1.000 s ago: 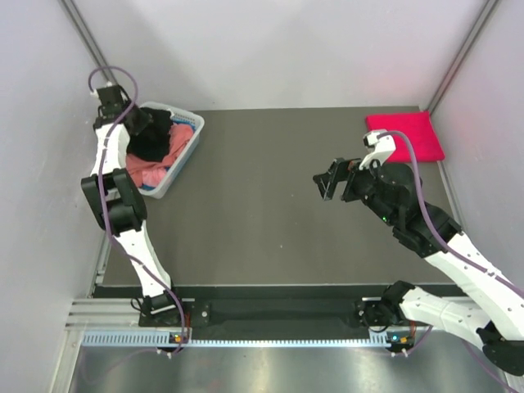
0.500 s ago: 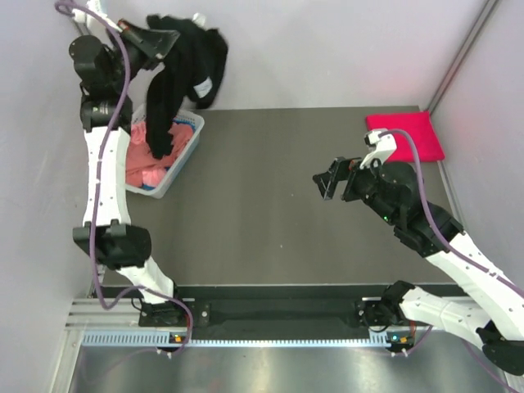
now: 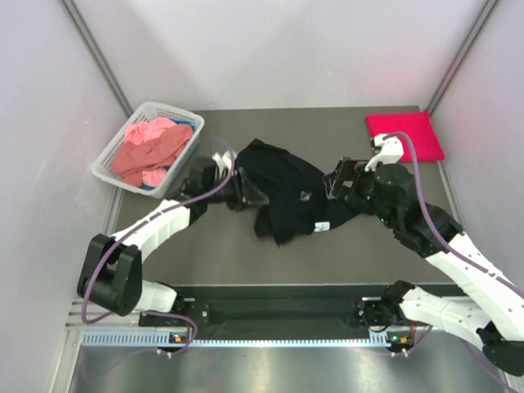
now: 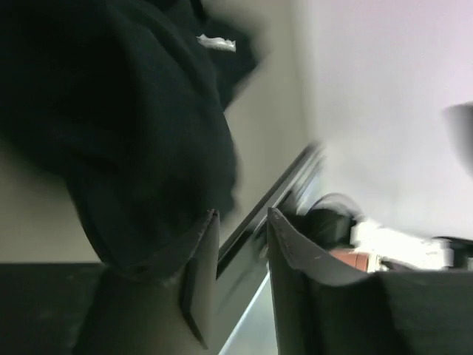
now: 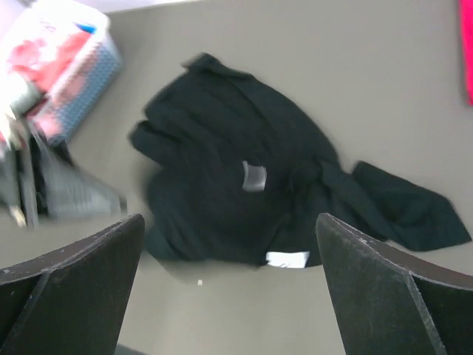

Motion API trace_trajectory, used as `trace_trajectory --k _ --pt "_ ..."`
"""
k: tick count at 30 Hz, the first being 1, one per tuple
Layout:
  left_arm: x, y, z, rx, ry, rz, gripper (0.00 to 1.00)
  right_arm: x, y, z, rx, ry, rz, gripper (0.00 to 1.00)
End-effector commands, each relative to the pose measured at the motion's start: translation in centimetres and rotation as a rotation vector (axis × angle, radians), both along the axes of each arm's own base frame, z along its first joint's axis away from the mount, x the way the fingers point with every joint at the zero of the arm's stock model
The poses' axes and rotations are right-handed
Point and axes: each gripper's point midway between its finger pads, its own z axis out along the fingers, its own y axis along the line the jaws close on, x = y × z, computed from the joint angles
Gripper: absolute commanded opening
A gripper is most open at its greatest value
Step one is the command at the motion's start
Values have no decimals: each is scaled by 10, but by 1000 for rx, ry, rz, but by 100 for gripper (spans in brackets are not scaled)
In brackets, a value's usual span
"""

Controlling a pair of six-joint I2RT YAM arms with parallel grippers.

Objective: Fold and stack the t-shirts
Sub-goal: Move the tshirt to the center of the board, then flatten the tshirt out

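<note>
My right gripper grabs the black t-shirt [image 3: 286, 192] by its jutting end [image 3: 359, 205] next rather than by the white labels, to spread the t-shirt for folding.
A black t-shirt [image 3: 286, 192] lies crumpled in the middle of the table, white labels showing. My left gripper [image 3: 248, 195] is low at its left edge, open. In the left wrist view nothing sits between the fingers [image 4: 203, 274], and the black t-shirt [image 4: 111, 133] bulges against the outside of the left one. My right gripper [image 3: 334, 182] hovers wide open over the shirt's right side, and the right wrist view looks down on the black t-shirt [image 5: 236, 177]. A red t-shirt [image 3: 405, 135] lies folded at the back right corner. Pink t-shirts [image 3: 147, 151] fill the basket.
The white lattice basket [image 3: 187, 160] stands at the back left of the table, a bit of blue cloth [image 3: 151, 187] at its near end. Grey walls close in left, back and right. A metal rail [image 3: 270, 311] runs along the near edge.
My left arm lifted the black t-shirt out of the basket, swung it right and down onto the table's middle, and opened its jaws. The right gripper shifted slightly.
</note>
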Motion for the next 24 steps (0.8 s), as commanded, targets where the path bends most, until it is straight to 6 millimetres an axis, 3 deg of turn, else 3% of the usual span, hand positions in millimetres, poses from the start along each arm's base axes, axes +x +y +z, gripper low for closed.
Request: trace_trajectory --k 1,4,8,12,15,19,23,24 --pt "-23 15 -49 94 54 -3 47 13 -17 -25 -63 52 -119 100" --pt "-23 30 -68 207 55 34 53 30 -27 -52 -97 130 -192 98" --pt "1 55 -84 404 48 144 57 52 -33 -92 -58 262 -201 81" --pt "54 100 -95 510 119 368 61 74 -54 -137 7 416 -311 71" --pt "87 120 -103 493 198 459 61 70 -88 -162 94 513 -513 70" --pt "109 127 -129 472 271 509 61 63 -127 -187 189 572 -747 71" --pt "129 115 -146 383 259 535 63 60 -144 -211 271 613 -857 70" --pt "131 111 -158 365 295 536 63 61 -144 -216 281 624 -858 70"
